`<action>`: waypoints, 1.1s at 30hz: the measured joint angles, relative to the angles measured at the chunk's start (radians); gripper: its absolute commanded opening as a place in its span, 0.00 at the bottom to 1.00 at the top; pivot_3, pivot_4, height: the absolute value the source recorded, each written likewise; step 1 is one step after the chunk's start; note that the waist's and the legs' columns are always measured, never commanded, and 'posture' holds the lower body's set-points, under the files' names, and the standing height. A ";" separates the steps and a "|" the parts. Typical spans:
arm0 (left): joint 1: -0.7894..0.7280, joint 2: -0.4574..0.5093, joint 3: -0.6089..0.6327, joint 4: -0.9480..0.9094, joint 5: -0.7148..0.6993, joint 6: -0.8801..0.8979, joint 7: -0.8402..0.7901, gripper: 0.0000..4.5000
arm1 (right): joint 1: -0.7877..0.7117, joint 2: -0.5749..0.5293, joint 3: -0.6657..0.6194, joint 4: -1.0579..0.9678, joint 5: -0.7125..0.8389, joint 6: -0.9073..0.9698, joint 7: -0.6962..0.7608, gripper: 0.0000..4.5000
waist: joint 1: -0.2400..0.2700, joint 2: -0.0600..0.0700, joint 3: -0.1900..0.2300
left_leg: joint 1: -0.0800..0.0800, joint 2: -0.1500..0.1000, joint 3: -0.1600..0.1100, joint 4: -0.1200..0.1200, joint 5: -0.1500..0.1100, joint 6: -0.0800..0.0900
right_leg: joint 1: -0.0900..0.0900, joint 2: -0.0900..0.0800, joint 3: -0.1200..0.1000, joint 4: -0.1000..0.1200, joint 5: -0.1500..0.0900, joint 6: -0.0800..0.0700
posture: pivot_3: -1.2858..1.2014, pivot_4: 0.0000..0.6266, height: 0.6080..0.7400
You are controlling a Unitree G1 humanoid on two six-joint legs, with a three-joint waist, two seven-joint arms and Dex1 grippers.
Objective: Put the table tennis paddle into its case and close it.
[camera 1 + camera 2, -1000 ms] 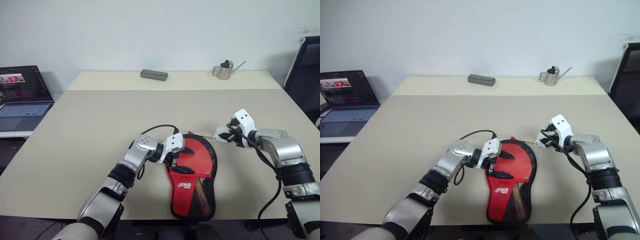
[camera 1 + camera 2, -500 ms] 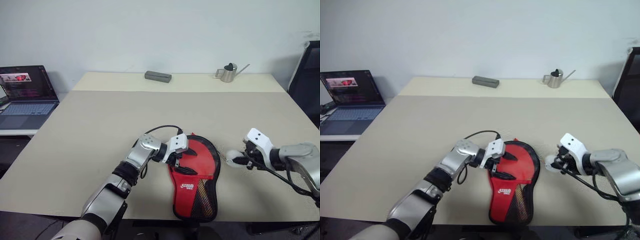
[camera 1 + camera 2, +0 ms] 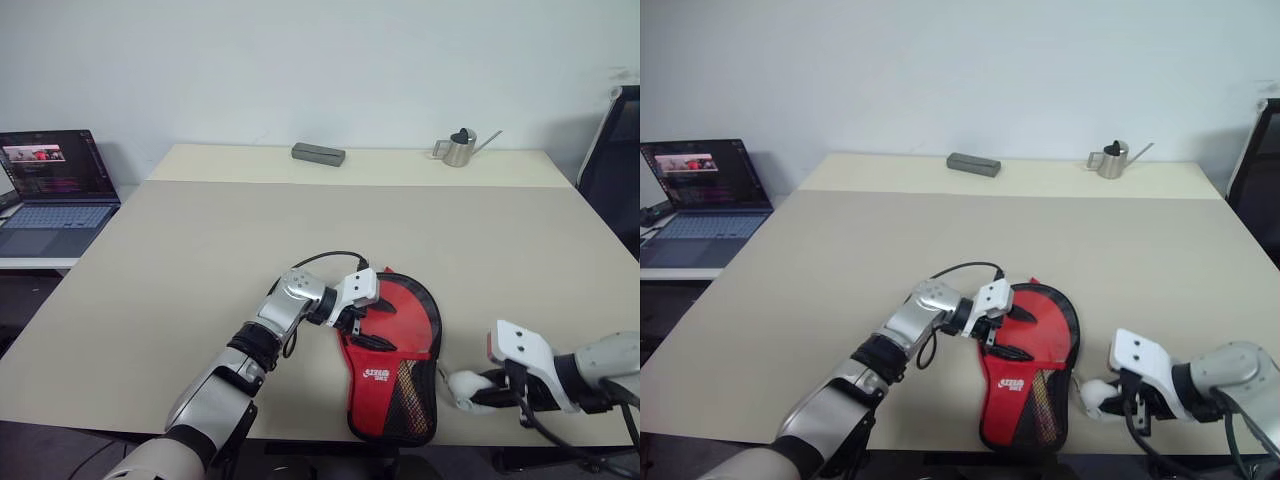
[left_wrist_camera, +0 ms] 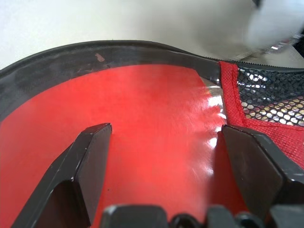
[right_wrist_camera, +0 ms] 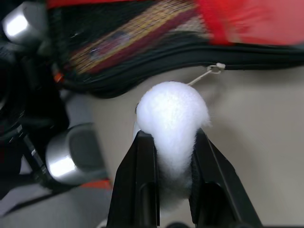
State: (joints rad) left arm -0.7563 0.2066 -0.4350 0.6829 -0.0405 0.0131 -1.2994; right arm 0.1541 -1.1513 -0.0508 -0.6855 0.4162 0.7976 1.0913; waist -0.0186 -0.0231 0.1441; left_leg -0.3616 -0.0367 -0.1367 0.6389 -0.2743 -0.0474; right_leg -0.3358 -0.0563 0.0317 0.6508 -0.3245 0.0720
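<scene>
The white fluffy ball (image 5: 171, 109) hangs beside the case, short of its narrow end (image 5: 76, 64), so the ball should first move toward the narrow end in my right gripper before its release.
The case (image 3: 400, 318) lies flat near the table's front edge, red logo side up, round end away from me. Through its black mesh (image 5: 118, 42) shows the striped handle of the table tennis paddle; the paddle's red face shows through the clear round window. My left gripper (image 3: 378, 325) rests open on the clear round window. My right gripper (image 3: 482, 392) hangs just right of the case, short of its narrow end, shut on a white fluffy ball (image 5: 173, 111). A thin cord (image 5: 202, 76) ties that ball to the zip on the case's edge.
A laptop (image 3: 50, 185) stands on a side desk at the left. At the table's far edge are a grey box (image 3: 318, 153) and a small metal watering can (image 3: 458, 147). A black chair (image 3: 615, 160) is at the right. The case's narrow end reaches the front edge.
My right gripper, still holding the white ball, has drawn back from beside the case's round end along its right side toward the narrow end. The left gripper has stayed on the case.
</scene>
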 measured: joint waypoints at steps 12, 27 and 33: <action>0.001 -0.008 -0.011 -0.001 0.003 0.000 0.001 0.90 | 0.200 -0.066 -0.012 -0.181 0.044 -0.076 0.080 0.08 | 0.015 -0.007 -0.005 | 0.001 0.001 0.001 -0.005 -0.001 0.001 | 0.001 0.000 0.001 -0.006 0.000 0.001 | 0.52 0.24 1.00; 0.001 -0.013 -0.012 -0.001 0.007 0.000 0.003 0.90 | 0.063 0.007 0.095 -0.284 0.164 0.052 -0.052 0.51 | 0.019 -0.009 -0.006 | 0.001 0.008 0.001 -0.008 -0.001 0.001 | 0.001 0.000 0.000 -0.007 0.000 0.001 | 0.52 0.24 1.00; 0.001 -0.016 -0.012 -0.001 0.009 0.000 0.008 0.90 | -0.015 0.010 -0.028 -0.291 0.386 0.151 -0.074 0.58 | 0.019 -0.009 -0.005 | 0.002 0.008 0.001 -0.008 -0.001 0.001 | 0.001 0.000 0.000 -0.007 0.001 0.001 | 0.52 0.24 1.00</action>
State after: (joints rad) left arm -0.7555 0.1910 -0.4469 0.6820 -0.0314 0.0128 -1.2918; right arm 0.1392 -1.1408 -0.0786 -0.9769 0.8018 0.9482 1.0177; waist 0.0009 -0.0322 0.1386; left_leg -0.3601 -0.0288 -0.1353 0.6312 -0.2750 -0.0466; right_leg -0.3345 -0.0565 0.0316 0.6436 -0.3240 0.0725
